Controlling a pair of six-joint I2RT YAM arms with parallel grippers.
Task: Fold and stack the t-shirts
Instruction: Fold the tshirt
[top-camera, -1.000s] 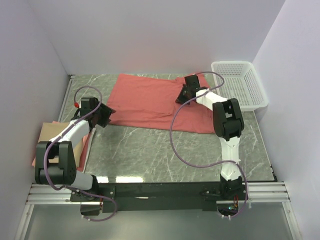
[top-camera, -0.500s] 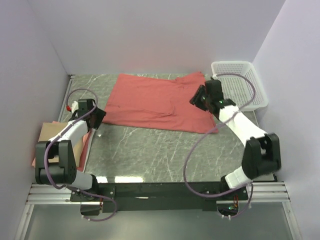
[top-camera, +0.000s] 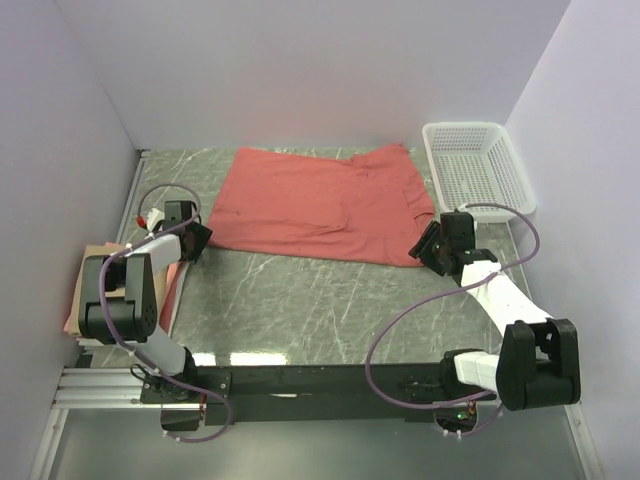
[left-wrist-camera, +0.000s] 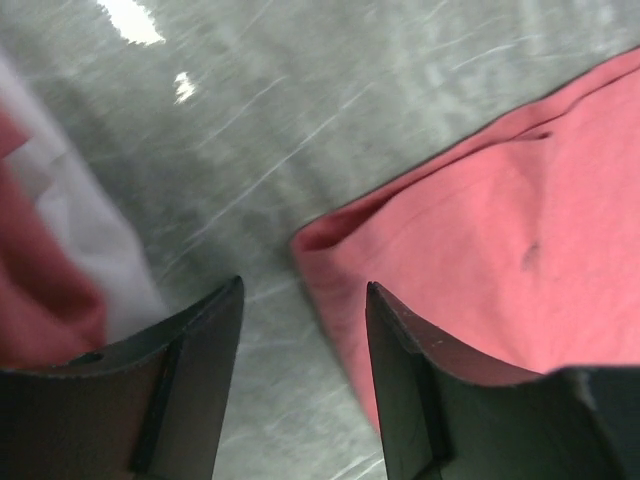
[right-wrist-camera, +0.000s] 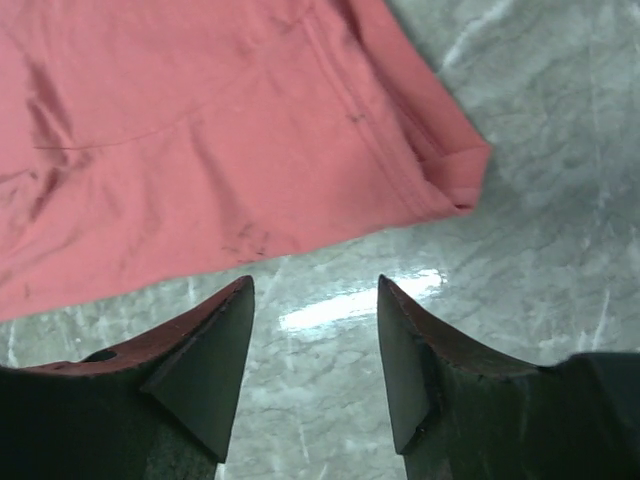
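Observation:
My right gripper is going to grab the t-shirt's near corner (top-camera: 414, 261) next, opposite the t-shirt's corner at my left gripper. That will spread the salmon-red t-shirt (top-camera: 320, 205) flat for folding.
A salmon-red t-shirt (top-camera: 320, 205) lies spread flat at the back middle of the marble table. My left gripper (top-camera: 200, 240) is open and empty, low at the shirt's near left corner; in the left wrist view that gripper (left-wrist-camera: 303, 290) frames the corner (left-wrist-camera: 480, 260). My right gripper (top-camera: 428, 246) is open and empty just off the shirt's near right corner; in the right wrist view that gripper (right-wrist-camera: 315, 285) is over bare table below the hem (right-wrist-camera: 200, 130). A tan-beige shirt (top-camera: 95, 262) lies on pink cloth (top-camera: 72, 320) at the far left, partly hidden by the left arm.
A white mesh basket (top-camera: 478, 170) stands at the back right, close to the right arm. Walls close in the table on the left, back and right. A white strip (left-wrist-camera: 90, 240) borders the table by the left pile.
My right arm has drawn back from over the shirt's upper right part to its near right corner. My left gripper has shifted slightly left. The shirt's right side now lies flatter.

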